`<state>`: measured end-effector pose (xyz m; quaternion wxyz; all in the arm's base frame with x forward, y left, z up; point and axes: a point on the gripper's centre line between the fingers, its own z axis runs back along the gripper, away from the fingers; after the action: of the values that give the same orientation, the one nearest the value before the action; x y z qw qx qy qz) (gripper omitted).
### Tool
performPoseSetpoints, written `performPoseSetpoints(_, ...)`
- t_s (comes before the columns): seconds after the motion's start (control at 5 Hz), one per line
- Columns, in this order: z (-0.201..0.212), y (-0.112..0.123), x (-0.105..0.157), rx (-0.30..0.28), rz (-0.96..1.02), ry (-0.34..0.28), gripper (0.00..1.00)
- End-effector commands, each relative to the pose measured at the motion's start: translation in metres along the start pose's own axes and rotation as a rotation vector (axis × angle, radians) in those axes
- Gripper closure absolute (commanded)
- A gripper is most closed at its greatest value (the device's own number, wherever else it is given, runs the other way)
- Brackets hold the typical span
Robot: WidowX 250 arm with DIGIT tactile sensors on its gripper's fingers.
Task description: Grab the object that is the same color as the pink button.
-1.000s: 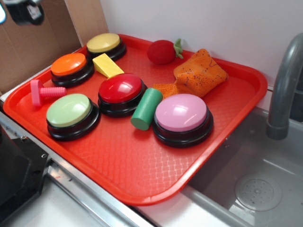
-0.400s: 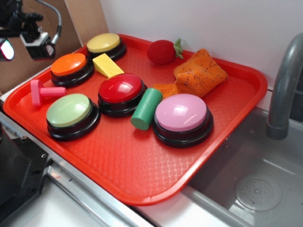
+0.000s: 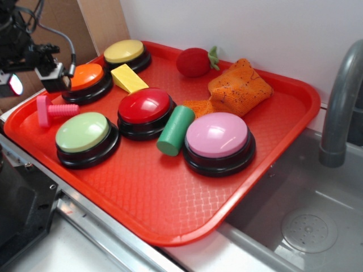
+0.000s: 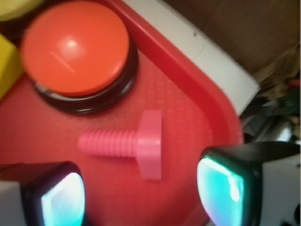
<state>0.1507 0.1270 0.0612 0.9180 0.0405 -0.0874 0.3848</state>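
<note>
The gripper's fingers stop short of the pink bolt's head [image 3: 43, 111], so the gripper isn't ready to close yet and should first move down about 4 cm toward the head.
A hot-pink toy bolt [image 3: 50, 110] lies on its side at the left end of the red tray [image 3: 170, 209], its head towards the tray rim. The pink button [image 3: 218, 139] stands at the middle right. My gripper [image 3: 33, 79] hangs just above and behind the bolt, partly over the orange button [image 3: 86, 81]. In the wrist view the bolt [image 4: 129, 144] lies on the tray ahead of my gripper [image 4: 141, 193], whose two glowing pads [image 4: 221, 190] stand wide apart, open with only tray floor between them.
Green [image 3: 84, 137], red [image 3: 145, 112] and yellow [image 3: 126, 54] buttons, a yellow wedge [image 3: 128, 77], a green cylinder [image 3: 175, 131], a red strawberry [image 3: 194, 61] and an orange cloth [image 3: 238, 86] share the tray. A sink [image 3: 306, 221] and grey faucet [image 3: 340, 107] are at the right.
My gripper has come down from the top-left corner towards the tray and now hangs low over the pink bolt and the orange button. Nothing on the tray has moved.
</note>
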Motion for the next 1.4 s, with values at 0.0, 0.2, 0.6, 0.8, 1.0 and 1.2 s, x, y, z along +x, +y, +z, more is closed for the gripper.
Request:
performPoseSetpoints(0.0, -0.027, 0.008, 0.005, -0.05, -0.008, 0.006, 0.0)
performPoseSetpoints(0.2, -0.033, 0.006, 0.003, -0.049, -0.017, 0.007, 1.0)
performPoseSetpoints(0.6, -0.029, 0.003, 0.0, -0.063, -0.035, -0.001, 1.0)
performPoseSetpoints(0.8, -0.021, 0.0, 0.001, -0.072, -0.058, -0.012, 1.0)
performPoseSetpoints(1.0, -0.004, -0.014, 0.002, -0.069, -0.154, 0.007, 1.0)
performPoseSetpoints(1.2, 0.027, -0.038, -0.001, -0.098, -0.3, 0.046, 1.0)
